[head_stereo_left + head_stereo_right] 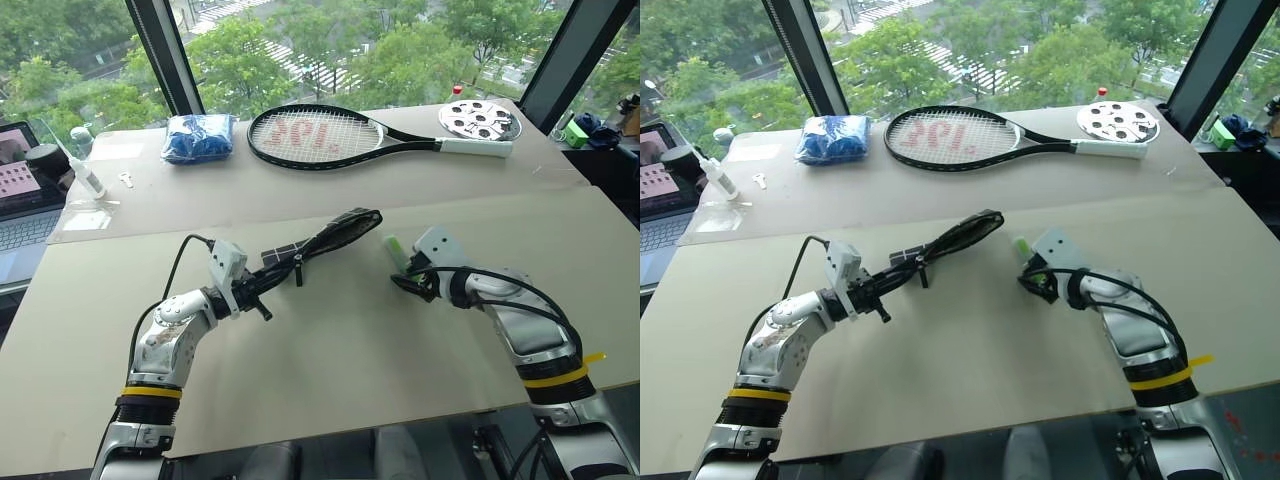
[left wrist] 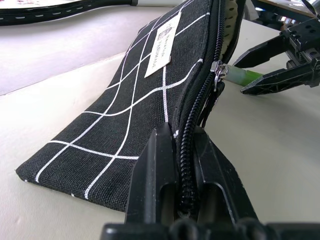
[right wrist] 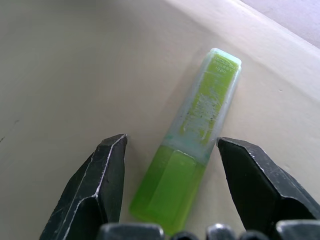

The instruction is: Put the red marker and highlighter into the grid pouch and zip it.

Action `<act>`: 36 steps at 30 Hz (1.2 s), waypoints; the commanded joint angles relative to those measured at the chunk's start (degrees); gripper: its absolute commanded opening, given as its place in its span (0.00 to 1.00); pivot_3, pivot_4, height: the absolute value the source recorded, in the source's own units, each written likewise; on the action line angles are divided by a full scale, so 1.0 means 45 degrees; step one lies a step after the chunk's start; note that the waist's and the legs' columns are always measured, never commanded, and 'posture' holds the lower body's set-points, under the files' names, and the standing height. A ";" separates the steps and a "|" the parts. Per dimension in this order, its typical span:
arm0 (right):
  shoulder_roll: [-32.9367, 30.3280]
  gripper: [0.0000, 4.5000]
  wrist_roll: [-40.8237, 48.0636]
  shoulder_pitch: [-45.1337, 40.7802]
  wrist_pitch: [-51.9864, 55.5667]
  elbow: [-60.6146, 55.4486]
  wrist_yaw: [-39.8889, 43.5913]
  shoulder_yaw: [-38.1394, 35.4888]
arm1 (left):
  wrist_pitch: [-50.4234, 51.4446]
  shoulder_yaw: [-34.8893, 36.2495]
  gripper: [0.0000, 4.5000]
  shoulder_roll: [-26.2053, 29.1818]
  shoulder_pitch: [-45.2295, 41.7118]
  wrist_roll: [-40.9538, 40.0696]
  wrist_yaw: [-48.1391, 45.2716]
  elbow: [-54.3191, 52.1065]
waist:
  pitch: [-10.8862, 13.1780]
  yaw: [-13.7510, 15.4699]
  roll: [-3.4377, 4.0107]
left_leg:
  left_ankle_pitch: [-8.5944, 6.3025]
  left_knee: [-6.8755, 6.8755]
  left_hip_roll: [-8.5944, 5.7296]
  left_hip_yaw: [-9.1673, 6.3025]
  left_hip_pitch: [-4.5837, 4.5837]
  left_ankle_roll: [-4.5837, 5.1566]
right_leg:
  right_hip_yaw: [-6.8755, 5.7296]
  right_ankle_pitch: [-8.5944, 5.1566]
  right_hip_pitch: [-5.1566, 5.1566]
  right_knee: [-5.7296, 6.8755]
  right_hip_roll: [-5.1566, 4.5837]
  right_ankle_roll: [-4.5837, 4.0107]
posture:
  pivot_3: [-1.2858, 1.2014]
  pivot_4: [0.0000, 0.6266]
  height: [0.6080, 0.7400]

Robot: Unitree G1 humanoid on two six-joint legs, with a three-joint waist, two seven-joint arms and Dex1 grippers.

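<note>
The highlighter would be caught if my right gripper closed on it now, because the gripper's fingers are on either side of the highlighter's green near end. My right gripper will close.
The grid pouch, black with white lines and a white label, stands on edge at the table's middle. Its zipper side is up and the far end gapes open. My left gripper is shut on the pouch's near zipper edge. The light-green highlighter lies flat on the table just right of the pouch's open end. My right gripper is open, one finger on each side of the highlighter's near end, not closed on it. The red marker is out of view.
A tennis racket lies across the back of the table, with a blue bundle to its left and a round white disc at its handle. A laptop and a small bottle sit at far left.
</note>
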 commanded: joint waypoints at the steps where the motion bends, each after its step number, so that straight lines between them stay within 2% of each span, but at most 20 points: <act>1: 0.0249 0.66 -0.0067 0.0325 0.0204 0.0523 -0.0105 0.0339 | -0.0153 0.0176 0.00 0.0091 -0.0034 -0.0134 -0.0017 -0.0479 | -0.0006 -0.0011 -0.0004 | 0.0000 0.0000 0.0001 0.0001 0.0005 0.0000 | 0.0000 0.0001 0.0004 0.0000 0.0000 -0.0001 | 0.52 0.24 1.00; 3: 0.0325 0.55 -0.0148 0.0477 0.0329 0.0595 -0.0117 0.0481 | -0.0157 0.0168 0.00 0.0074 -0.0054 -0.0131 0.0004 -0.0481 | -0.0016 -0.0011 -0.0015 | 0.0000 0.0000 0.0003 0.0005 0.0017 0.0000 | 0.0000 0.0003 0.0012 -0.0001 0.0000 -0.0004 | 0.52 0.24 1.00; 7: 0.0376 0.25 -0.0066 0.0558 0.0495 0.0518 -0.0025 0.0474 | -0.0176 0.0169 0.00 0.0076 -0.0052 -0.0133 0.0007 -0.0493 | -0.0040 0.0017 -0.0050 | -0.0001 0.0000 0.0004 0.0011 0.0056 0.0001 | 0.0000 0.0003 0.0047 -0.0004 0.0001 -0.0005 | 0.52 0.24 1.00; 8: 0.0359 0.23 -0.0040 0.0574 0.0496 0.0482 0.0029 0.0474 | -0.0183 0.0177 0.00 0.0078 -0.0059 -0.0134 0.0008 -0.0487 | -0.0041 0.0032 -0.0052 | -0.0001 0.0000 0.0003 0.0012 0.0072 0.0002 | 0.0000 0.0003 0.0068 -0.0004 0.0001 -0.0004 | 0.52 0.24 1.00; 12: 0.0204 0.23 -0.0020 0.0526 0.0351 0.0372 0.0221 0.0448 | -0.0175 0.0191 0.00 0.0084 -0.0081 -0.0133 0.0027 -0.0493 | -0.0041 0.0069 -0.0052 | -0.0019 -0.0030 0.0010 0.0012 0.0203 0.0031 | -0.0002 -0.0002 0.0219 -0.0025 0.0007 0.0002 | 0.52 0.24 1.00; 17: -0.0186 0.23 0.0445 -0.0868 -0.1721 0.0432 0.0630 -0.0746 | -0.0130 0.0199 0.00 0.0111 -0.0093 -0.0146 0.0023 -0.0499 | -0.0036 0.0024 -0.0052 | -0.0021 -0.0030 0.0011 0.0012 0.0202 0.0035 | -0.0002 -0.0003 0.0215 -0.0026 0.0010 0.0005 | 0.52 0.24 1.00; 23: -0.2639 0.23 0.1719 -0.1752 -0.4055 -0.1103 0.4470 -0.0923 | -0.0097 0.0217 0.00 0.0146 -0.0138 -0.0149 0.0013 -0.0455 | -0.0008 0.0049 -0.0031 | -0.0020 -0.0058 0.0014 0.0018 0.0175 0.0032 | -0.0002 -0.0003 0.0183 -0.0054 0.0010 0.0006 | 0.52 0.24 1.00; 28: -0.4069 0.23 0.1331 -0.2292 -0.4828 -0.1090 0.5770 -0.0659 | -0.0117 0.0214 0.00 0.0126 -0.0120 -0.0152 0.0028 -0.0456 | -0.0006 0.0070 -0.0036 | -0.0021 -0.0099 0.0022 0.0024 0.0174 0.0035 | -0.0015 -0.0001 0.0193 -0.0123 0.0011 0.0012 | 0.52 0.24 1.00; 36: -0.4030 0.23 0.0804 -0.3101 -0.5165 -0.1266 0.5950 -0.0035 | -0.0095 0.0214 0.00 0.0105 -0.0087 -0.0167 0.0060 -0.0512 | -0.0004 0.0060 -0.0038 | -0.0021 -0.0134 0.0033 0.0033 0.0174 0.0035 | -0.0015 0.0002 0.0184 -0.0150 0.0013 0.0015 | 0.52 0.24 1.00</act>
